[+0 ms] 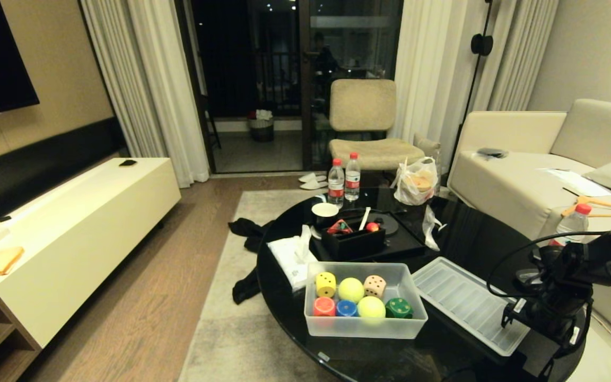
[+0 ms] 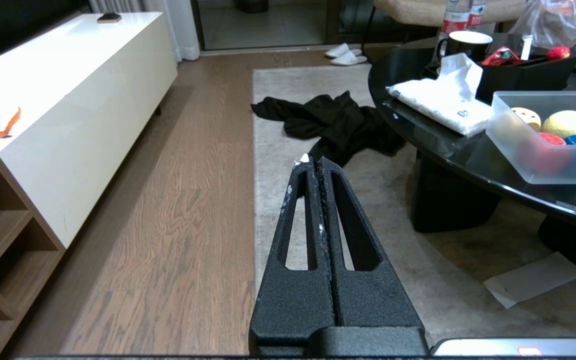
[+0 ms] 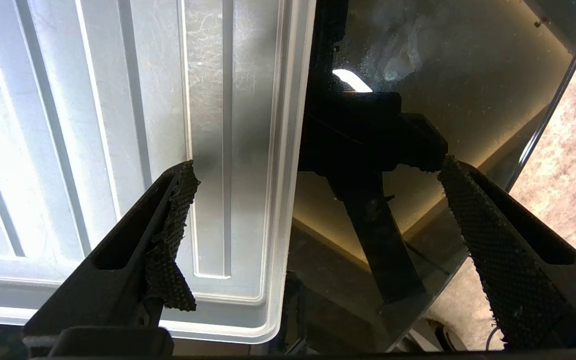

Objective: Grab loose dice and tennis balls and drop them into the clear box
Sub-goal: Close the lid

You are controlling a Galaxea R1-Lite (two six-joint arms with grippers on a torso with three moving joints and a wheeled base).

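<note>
The lid is far too wide across its ribbed side (image 1: 469, 302), so my right gripper will next grab it by its thin raised edge (image 1: 518, 341).
The clear box (image 1: 365, 328) stands near the front of the round black glass table (image 1: 284, 297). Inside it lie two tennis balls (image 1: 351, 289) (image 1: 371, 306) and several dice: yellow (image 1: 325, 284), cream (image 1: 374, 285), red (image 1: 324, 306), blue (image 1: 346, 308) and dark green (image 1: 399, 308). Its ribbed lid (image 1: 464, 302) lies flat to the box's right. My right arm (image 1: 555, 297) hangs over the table's right edge. There the right gripper (image 3: 318, 167) points down, open and empty, straddling the edge of the lid (image 3: 118, 125). My left gripper (image 2: 313, 162) is shut and empty, parked over the carpet left of the table.
Behind the box are a black tray (image 1: 350, 241), a tissue pack (image 1: 289, 254), a mug (image 1: 325, 210), two water bottles (image 1: 336, 183) and a plastic bag (image 1: 417, 180). Black clothing (image 1: 247, 233) lies on the rug. A sofa (image 1: 523, 175) stands right, a white cabinet (image 1: 72, 228) left.
</note>
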